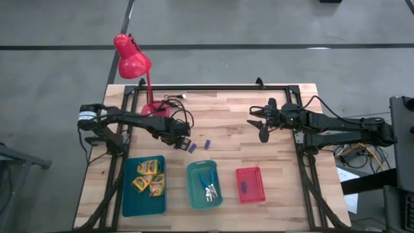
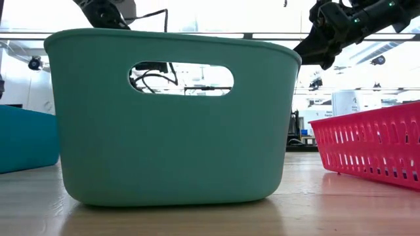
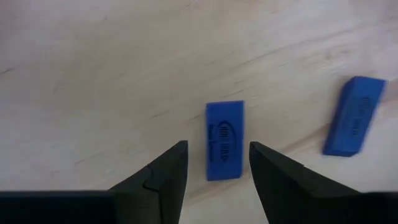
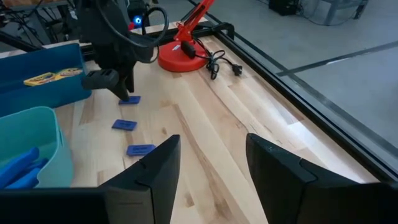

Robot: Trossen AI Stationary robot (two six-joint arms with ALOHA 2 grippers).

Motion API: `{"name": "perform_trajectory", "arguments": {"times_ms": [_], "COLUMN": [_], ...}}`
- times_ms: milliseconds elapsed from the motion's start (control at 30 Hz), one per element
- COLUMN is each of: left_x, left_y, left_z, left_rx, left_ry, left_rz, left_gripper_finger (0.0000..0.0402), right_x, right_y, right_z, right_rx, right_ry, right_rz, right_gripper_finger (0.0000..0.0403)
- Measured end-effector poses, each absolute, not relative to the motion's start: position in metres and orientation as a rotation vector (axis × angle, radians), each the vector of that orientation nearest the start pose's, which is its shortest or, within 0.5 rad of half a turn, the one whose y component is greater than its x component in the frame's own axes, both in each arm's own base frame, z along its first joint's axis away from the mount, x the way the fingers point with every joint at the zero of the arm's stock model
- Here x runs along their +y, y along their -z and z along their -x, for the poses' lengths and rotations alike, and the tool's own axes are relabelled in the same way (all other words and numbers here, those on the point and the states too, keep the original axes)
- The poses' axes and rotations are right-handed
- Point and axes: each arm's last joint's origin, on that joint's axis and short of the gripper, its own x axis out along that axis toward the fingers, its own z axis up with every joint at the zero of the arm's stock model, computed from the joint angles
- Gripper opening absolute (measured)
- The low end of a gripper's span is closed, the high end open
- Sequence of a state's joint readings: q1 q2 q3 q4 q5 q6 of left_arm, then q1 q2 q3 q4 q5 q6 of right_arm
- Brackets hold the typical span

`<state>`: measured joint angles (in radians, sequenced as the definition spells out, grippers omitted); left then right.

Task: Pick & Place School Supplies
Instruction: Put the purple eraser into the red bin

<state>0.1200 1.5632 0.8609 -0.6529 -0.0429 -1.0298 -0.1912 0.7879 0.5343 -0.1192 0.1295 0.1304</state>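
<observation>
My left gripper grabs the blue-purple block by its long sides next, to put it into the red tray (image 1: 259,184) with its like.
Three small blue-purple blocks lie flat on the wooden table (image 1: 233,149). My left gripper (image 3: 217,146) points down over one block (image 3: 224,140), open, a finger on either side and neither touching it. A second block (image 3: 354,116) lies a little to the table's right of it, and a third (image 4: 140,149) farther right. The blue tray (image 1: 129,194) holds yellow crayon boxes (image 1: 149,176). Blue-handled pliers (image 1: 208,184) lie in the teal basket (image 1: 194,194). Another block (image 1: 244,187) rests in the red tray (image 1: 259,184). My right gripper (image 1: 262,126) waits open above the table's right half.
A red desk lamp (image 1: 132,61) stands on its base (image 4: 180,59) at the far left, its black cord (image 4: 217,59) lying beside it. The three containers line the near edge. A black frame (image 1: 213,87) borders the table.
</observation>
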Motion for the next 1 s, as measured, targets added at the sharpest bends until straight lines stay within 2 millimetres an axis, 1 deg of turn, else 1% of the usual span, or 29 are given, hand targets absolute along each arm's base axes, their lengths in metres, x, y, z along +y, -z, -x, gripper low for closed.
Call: {"name": "perform_trajectory", "arguments": {"times_ms": [400,567,667,1000], "left_x": [0.034,0.034,0.034,0.034], "left_y": [-0.146,-0.144,-0.144,-0.144], "left_z": [-0.269,-0.27,-0.27,-0.271], "left_rx": [1.187,1.193,1.19,1.181], "left_ry": [-0.808,-0.81,-0.809,-0.809], "left_rz": [0.868,0.875,0.876,0.885], "left_gripper_finger": [0.0177,0.0174,0.0159,0.0081], "right_x": [-0.037,-0.037,-0.037,-0.037], "right_y": [-0.252,-0.252,-0.252,-0.252], "right_z": [-0.172,-0.172,-0.172,-0.172], "right_rx": [0.354,0.355,0.355,0.355], "right_ry": [0.34,0.34,0.34,0.34], "right_rz": [-0.139,-0.139,-0.139,-0.139], "right_gripper_finger": [0.0173,0.0178,0.018,0.0173]}}
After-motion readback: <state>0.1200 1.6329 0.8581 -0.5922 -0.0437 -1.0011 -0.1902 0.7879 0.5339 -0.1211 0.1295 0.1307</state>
